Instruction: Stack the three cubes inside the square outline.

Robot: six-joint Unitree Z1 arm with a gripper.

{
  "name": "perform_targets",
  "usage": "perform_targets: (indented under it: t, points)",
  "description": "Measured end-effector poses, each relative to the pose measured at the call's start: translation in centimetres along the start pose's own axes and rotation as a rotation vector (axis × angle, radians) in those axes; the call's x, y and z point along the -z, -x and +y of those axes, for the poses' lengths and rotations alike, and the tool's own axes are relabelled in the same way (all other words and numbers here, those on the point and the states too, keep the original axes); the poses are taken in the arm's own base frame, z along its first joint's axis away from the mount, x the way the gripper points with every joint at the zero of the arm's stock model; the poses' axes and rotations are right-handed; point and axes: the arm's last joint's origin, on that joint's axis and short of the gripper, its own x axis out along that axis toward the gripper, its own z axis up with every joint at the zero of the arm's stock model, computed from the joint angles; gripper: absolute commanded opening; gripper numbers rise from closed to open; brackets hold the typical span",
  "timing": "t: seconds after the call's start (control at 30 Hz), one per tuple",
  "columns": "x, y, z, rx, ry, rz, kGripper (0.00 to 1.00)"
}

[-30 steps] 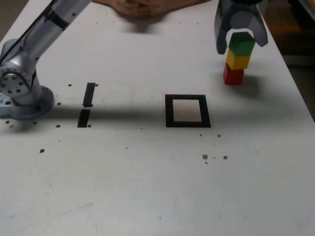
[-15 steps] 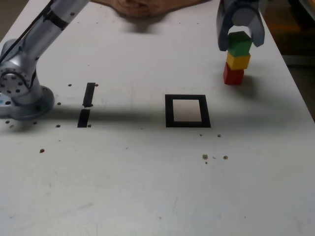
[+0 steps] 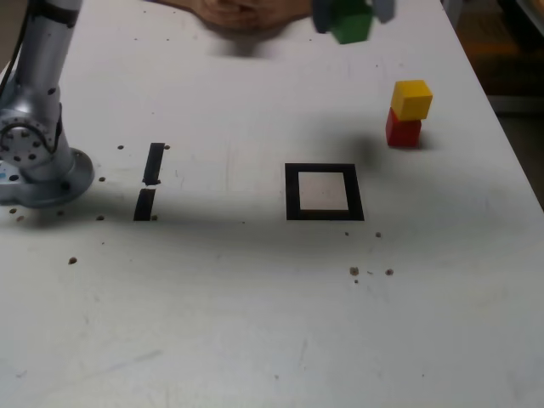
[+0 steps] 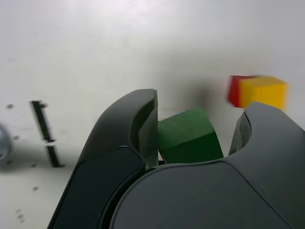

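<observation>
My gripper needs to keep hold of the cube until it is lower. The green cube (image 3: 350, 24) is hanging high and would fall if I opened now.
My gripper (image 3: 350, 12) is high at the top edge of the exterior view, shut on the green cube (image 3: 350, 24), which hangs in the air. The wrist view shows the green cube (image 4: 189, 136) clamped between the dark fingers (image 4: 143, 129). The yellow cube (image 3: 412, 99) sits on the red cube (image 3: 402, 132) at the exterior view's right, outside the frame. The square outline (image 3: 324, 192), black tape around a pale centre, lies mid-table with nothing in it. In the wrist view the yellow cube (image 4: 263, 92) and the red cube (image 4: 233, 89) appear blurred.
The arm's grey base (image 3: 38, 157) stands at the exterior view's left. Two short black tape strips (image 3: 150, 180) lie beside it. A person's hand (image 3: 242, 12) rests at the far table edge. Small dark specks (image 3: 365, 272) dot the tabletop near the frame.
The gripper has lifted the green cube off the yellow cube and carried it up and toward the exterior view's left. The yellow and red cubes stay stacked in place.
</observation>
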Motion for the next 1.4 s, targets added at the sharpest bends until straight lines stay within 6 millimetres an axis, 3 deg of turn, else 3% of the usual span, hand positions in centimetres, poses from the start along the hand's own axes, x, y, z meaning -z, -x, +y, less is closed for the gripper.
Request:
perform_targets:
  t: [0.3,0.53,0.67,0.8,0.93,1.07,1.2,1.4]
  points:
    - [3.3,-6.7,2.3,0.131,0.054,0.221,0.29]
    - [4.1,-11.3,3.6,0.220,0.036,0.197,0.32]
    - [4.7,-13.4,4.6,0.255,0.021,0.167,0.44]
    - [5.6,-14.7,5.2,0.270,0.017,0.164,0.65]
    - [5.8,-14.9,5.3,0.269,0.015,0.158,0.83]
    - [6.4,-14.6,5.0,0.263,0.013,0.146,0.95]
    - [6.9,-13.6,4.6,0.237,0.009,0.128,0.99]
    - [7.1,-10.1,2.3,0.179,-0.028,0.058,0.99]
